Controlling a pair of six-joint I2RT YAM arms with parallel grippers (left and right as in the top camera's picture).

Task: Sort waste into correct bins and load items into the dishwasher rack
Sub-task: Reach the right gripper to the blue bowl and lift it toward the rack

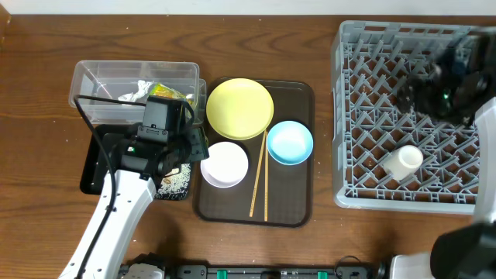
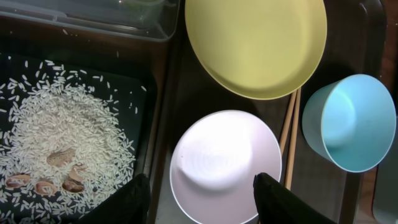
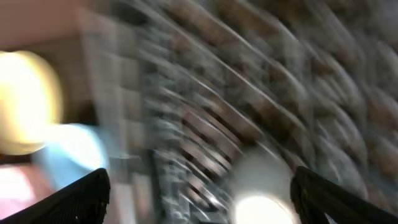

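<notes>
The light blue bowl (image 2: 351, 121) needs to be tipped into the dishwasher rack, so my right gripper next needs to grab the bowl's rim on the side facing the rack.
My left gripper (image 2: 202, 202) is part open and empty, above the black tray, just left of the pinkish-white bowl (image 2: 224, 162) on the brown tray. The yellow plate (image 2: 255, 43), light blue bowl (image 2: 351, 121) and chopsticks (image 2: 289, 134) lie beside it. Rice scraps (image 2: 62, 143) cover the black tray (image 1: 91, 169). The clear tub (image 1: 132, 81) holds the tissue (image 1: 133, 94) and wrapper (image 1: 169, 91). My right gripper (image 3: 205, 199) is open, blurred, above the back part of the grey rack (image 1: 411, 116), beyond the white cup (image 1: 404, 162).
The brown serving tray (image 1: 288, 203) sits mid-table between the bins and the rack. My left arm (image 1: 116, 217) reaches over the black tray. Bare wooden table lies at the back and front left.
</notes>
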